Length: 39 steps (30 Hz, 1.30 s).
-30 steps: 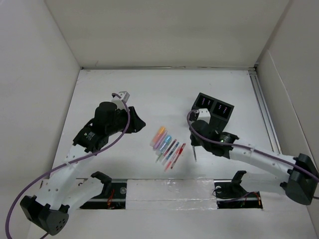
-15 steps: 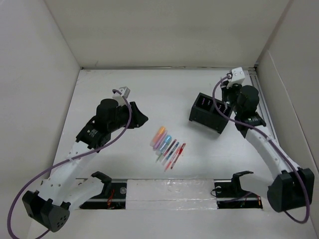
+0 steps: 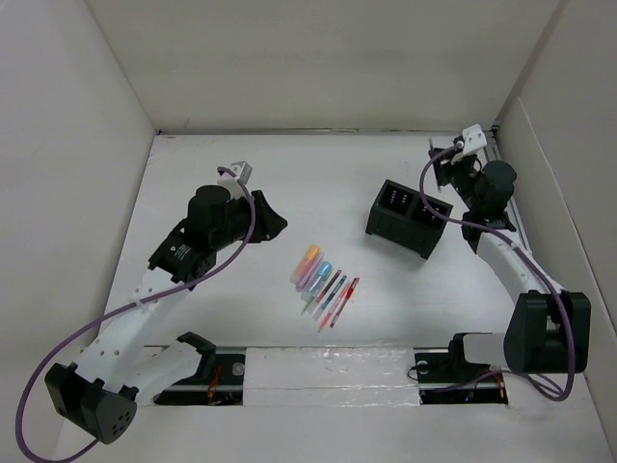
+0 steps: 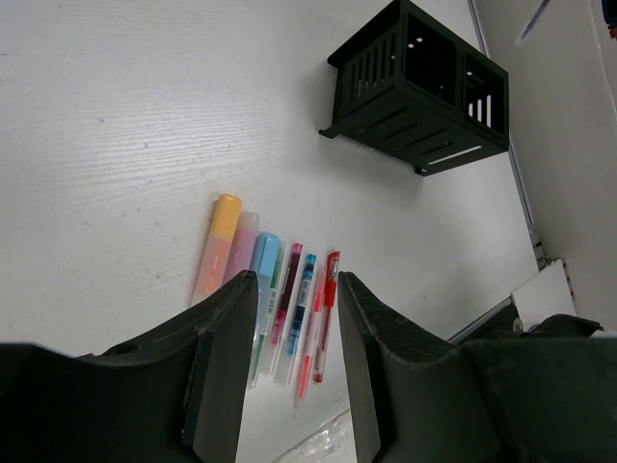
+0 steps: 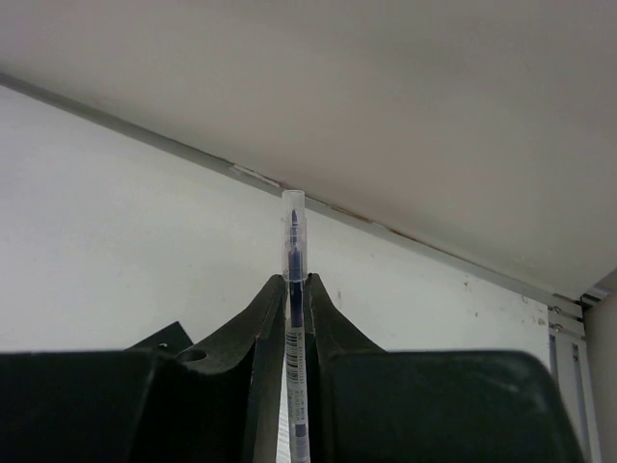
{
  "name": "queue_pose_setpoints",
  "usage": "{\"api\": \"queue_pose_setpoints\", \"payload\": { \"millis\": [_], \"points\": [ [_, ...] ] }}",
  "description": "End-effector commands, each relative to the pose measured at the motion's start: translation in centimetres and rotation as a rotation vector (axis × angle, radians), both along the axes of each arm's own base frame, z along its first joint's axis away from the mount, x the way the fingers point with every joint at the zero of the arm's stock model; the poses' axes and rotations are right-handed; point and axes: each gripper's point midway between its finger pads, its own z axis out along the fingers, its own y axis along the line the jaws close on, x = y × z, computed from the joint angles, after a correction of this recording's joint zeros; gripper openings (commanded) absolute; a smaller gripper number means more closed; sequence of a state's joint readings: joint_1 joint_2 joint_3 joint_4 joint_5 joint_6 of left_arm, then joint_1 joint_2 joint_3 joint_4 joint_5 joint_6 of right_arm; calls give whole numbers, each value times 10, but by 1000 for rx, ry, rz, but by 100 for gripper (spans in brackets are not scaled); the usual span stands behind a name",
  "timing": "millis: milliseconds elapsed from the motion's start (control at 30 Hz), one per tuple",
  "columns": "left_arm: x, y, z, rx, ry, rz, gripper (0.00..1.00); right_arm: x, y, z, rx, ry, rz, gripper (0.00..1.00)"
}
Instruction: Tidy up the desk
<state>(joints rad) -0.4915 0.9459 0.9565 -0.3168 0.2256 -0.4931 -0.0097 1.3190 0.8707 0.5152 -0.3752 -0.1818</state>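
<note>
The clear pen is past the organizer box point(image 3: 409, 218) and would fall outside if the robot's right gripper opened now, so the right gripper should keep holding the pen and move about 5 cm back toward its base and about 8 cm down to the box's sections before letting go.
The desk point(image 3: 289, 178) is a white tabletop. A row of highlighters and pens point(image 3: 325, 286) lies at its middle; it also shows in the left wrist view point(image 4: 280, 289). A black two-compartment organizer box point(image 3: 409, 218) stands to the right of the row, also in the left wrist view point(image 4: 415, 92). My left gripper point(image 3: 273, 224) is open and empty, hovering left of the row point(image 4: 296, 280). My right gripper point(image 3: 447, 166) is raised behind and to the right of the box, shut on a clear pen with blue ink point(image 5: 294, 289) that sticks out past the fingertips point(image 5: 295, 280).
White panels wall the desk on three sides. A metal rail point(image 3: 511, 217) runs along the right edge, close to my right arm. Both arm bases and a taped strip point(image 3: 328, 367) lie at the near edge.
My right arm has swung from beside the pen row to the back right, past the organizer box, carrying the pen. My left gripper has barely moved.
</note>
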Motion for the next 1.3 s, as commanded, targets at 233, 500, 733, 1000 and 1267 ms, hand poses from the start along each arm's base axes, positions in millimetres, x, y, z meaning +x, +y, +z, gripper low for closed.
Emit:
{"api": "queue_pose_setpoints", "payload": {
  "millis": [233,500,733,1000,1267],
  "points": [
    [13,-8,22,-28,-55,-1,35,-38,14,3,48,-71,76,0],
    [14,-7,23,-11,-61,-4,35,-48,13,-48,66,8,63,0],
    [13,-3,25,-2,-73,7,35,-62,3,-35,47,9,9,55],
    [15,5,18,33,-65,45,36,-108,18,-15,-9,106,-17,28],
    [3,13,4,47,-46,50,35,-207,93,-144,41,627,81,0]
  ]
}}
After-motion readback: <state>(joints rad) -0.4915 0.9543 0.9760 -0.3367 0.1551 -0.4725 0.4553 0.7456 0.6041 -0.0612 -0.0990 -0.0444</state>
